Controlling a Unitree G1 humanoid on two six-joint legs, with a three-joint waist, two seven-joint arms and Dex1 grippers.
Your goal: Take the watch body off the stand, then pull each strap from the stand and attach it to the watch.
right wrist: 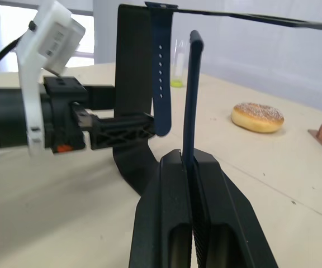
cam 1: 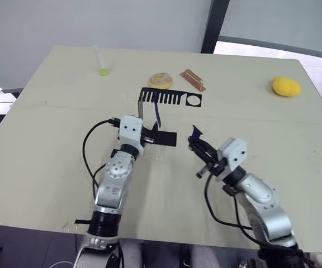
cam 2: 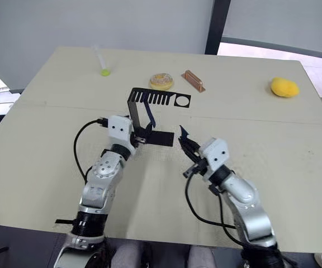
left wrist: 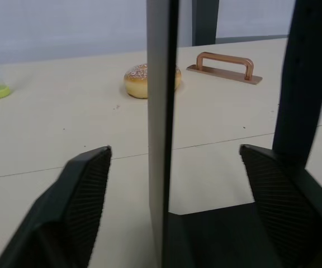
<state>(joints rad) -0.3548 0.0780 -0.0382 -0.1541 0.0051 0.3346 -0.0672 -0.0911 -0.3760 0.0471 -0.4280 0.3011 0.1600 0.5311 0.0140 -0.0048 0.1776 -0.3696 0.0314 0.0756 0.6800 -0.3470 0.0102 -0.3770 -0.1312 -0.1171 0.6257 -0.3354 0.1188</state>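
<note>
The left gripper grabs the blue strap just behind its connector end next, to attach the strap to the watch.
The black stand is on the table, its foot towards me. One dark blue strap hangs from its slotted top plate. My left gripper is open, its fingers on either side of the stand's thin upright without touching it. To the right of the foot, my right gripper is shut on the other strap, which sticks up from between its fingers. The watch body is out of view.
Behind the stand lie a sugared donut and a copper-coloured handle block. A green-capped tube stands on its cap at the far left, and a yellow lump lies at the far right. The table's front edge is close below both arms.
</note>
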